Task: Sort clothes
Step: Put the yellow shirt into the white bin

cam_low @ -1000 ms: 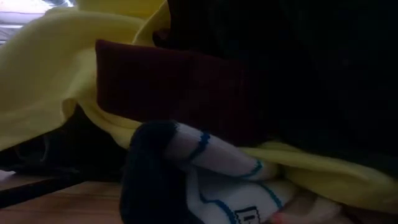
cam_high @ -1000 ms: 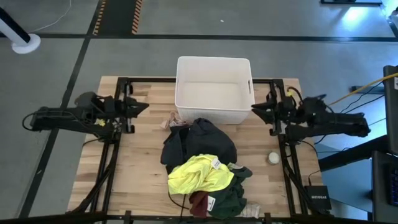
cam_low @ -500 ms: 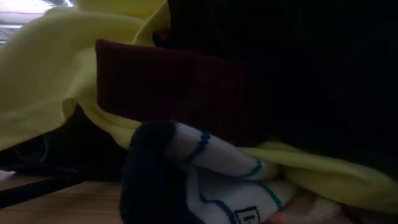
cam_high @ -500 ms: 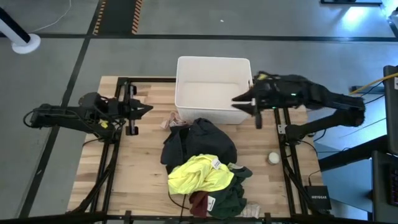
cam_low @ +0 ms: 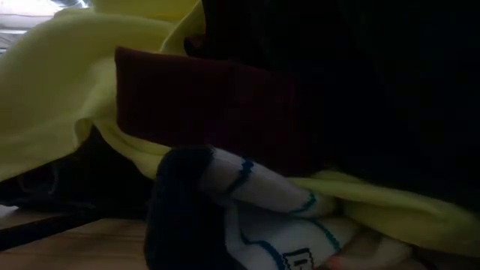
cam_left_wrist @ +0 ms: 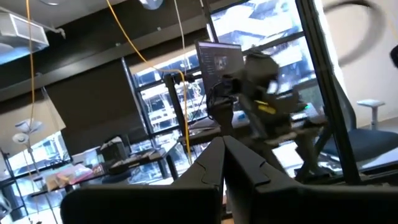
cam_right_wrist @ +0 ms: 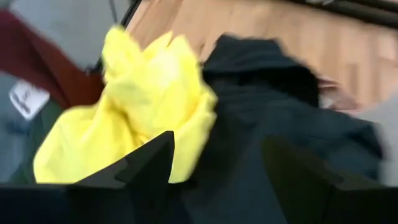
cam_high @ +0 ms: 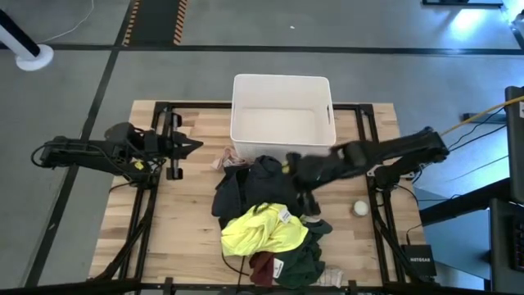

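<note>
My right gripper will next grab the neon yellow garment by its bunched fold [cam_high: 277, 216], to move it into the white bin.
The clothes lie in a heap at the table's near middle. A black garment [cam_high: 258, 184] is at the far side, with a neon yellow one [cam_high: 258, 229] in front of it. A dark green one with a white label [cam_high: 304, 256] and a small maroon one [cam_high: 260, 267] are at the near edge. My right gripper [cam_high: 303, 195] is open above the black garment [cam_right_wrist: 292, 124], beside the yellow one [cam_right_wrist: 149, 106], and I see no touch. My left gripper [cam_high: 190, 146] is shut and empty at the table's left. The low view shows yellow, maroon [cam_low: 45, 90] and dark cloth [cam_low: 202, 97] and a white sock with blue stripes.
A white rectangular bin [cam_high: 282, 79] stands at the table's far middle, just behind the heap. A small white ball [cam_high: 360, 208] lies on the wood to the right of the heap. Black frame rails run along both sides of the table.
My right arm has swung from the table's right side, past the bin's right end, toward the left and near edge. Its gripper now hangs over the heap. The clothes have not moved.
</note>
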Controlling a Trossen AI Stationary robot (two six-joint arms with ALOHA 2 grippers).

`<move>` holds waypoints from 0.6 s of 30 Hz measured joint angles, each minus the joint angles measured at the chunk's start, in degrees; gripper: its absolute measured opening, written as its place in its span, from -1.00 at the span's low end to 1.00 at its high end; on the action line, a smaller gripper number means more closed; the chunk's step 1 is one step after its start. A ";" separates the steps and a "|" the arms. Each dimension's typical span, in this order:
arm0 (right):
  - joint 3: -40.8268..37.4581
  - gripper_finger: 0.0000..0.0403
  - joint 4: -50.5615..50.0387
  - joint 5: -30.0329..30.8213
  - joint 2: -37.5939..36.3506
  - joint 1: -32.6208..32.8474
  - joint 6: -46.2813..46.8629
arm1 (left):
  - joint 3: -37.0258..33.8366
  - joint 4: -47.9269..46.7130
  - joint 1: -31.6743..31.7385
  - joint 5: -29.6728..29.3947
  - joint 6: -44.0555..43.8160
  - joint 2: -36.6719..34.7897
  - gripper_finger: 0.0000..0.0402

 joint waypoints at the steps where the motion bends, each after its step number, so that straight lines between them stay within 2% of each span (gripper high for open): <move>1: 0.00 0.30 0.02 0.01 1.24 0.59 -0.33 | 0.00 -0.01 0.00 0.00 0.00 0.01 -1.00; 6: 0.00 0.30 1.99 -0.63 6.34 1.46 -0.76 | 0.00 -0.68 0.00 0.39 -0.22 0.04 -1.00; 13: 0.00 0.30 4.98 -8.73 10.49 1.37 -2.55 | 0.00 -0.69 0.00 0.39 -1.75 0.15 -1.00; 18: 0.00 0.30 5.04 -7.91 12.87 1.36 -5.49 | 0.00 -0.93 0.02 0.39 -2.60 0.15 -1.00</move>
